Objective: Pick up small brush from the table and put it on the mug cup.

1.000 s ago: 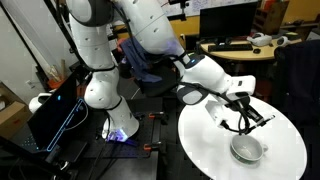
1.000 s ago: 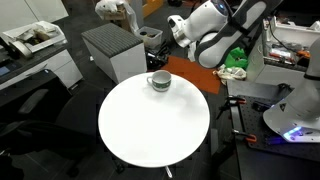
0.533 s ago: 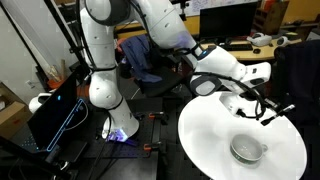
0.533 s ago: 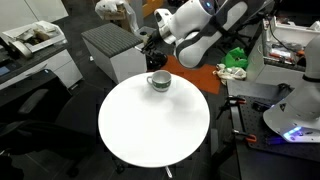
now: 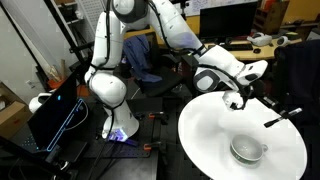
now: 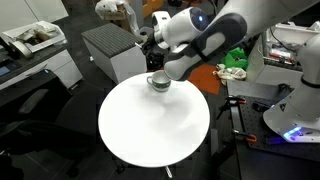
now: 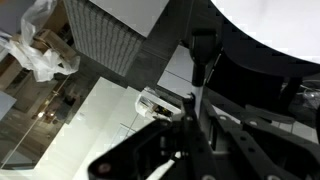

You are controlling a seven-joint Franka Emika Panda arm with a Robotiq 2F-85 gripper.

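The tip of the small brush (image 7: 198, 65) hangs by the table edge, and if I opened my gripper now, the brush would drop outside the mug cup. I should lower my gripper about 12 cm and move it about 6 cm back toward my base first, then let go of the brush.
The mug cup (image 5: 247, 150) stands on the round white table (image 5: 215, 135); in the other exterior view the mug (image 6: 158, 82) is near the table's (image 6: 150, 130) far edge. My gripper (image 5: 283, 116) hangs above the table's rim, up and to the side of the mug. It shows as a dark shape just behind the mug in an exterior view (image 6: 152, 55). In the wrist view the jaws (image 7: 195, 110) look shut on a thin black-and-white stick, the small brush (image 7: 198, 65), which points toward the table edge (image 7: 285, 25).
A grey ribbed cabinet (image 6: 112, 50) stands just beyond the table, also seen in the wrist view (image 7: 110, 35). A desk with clutter (image 5: 245, 45) lies behind the arm. A chair (image 6: 25, 105) and an orange surface (image 6: 205, 80) flank the table.
The arm has swung outward: the gripper moved from close above the mug to the table's rim, and the wrist has turned. The mug has not moved.
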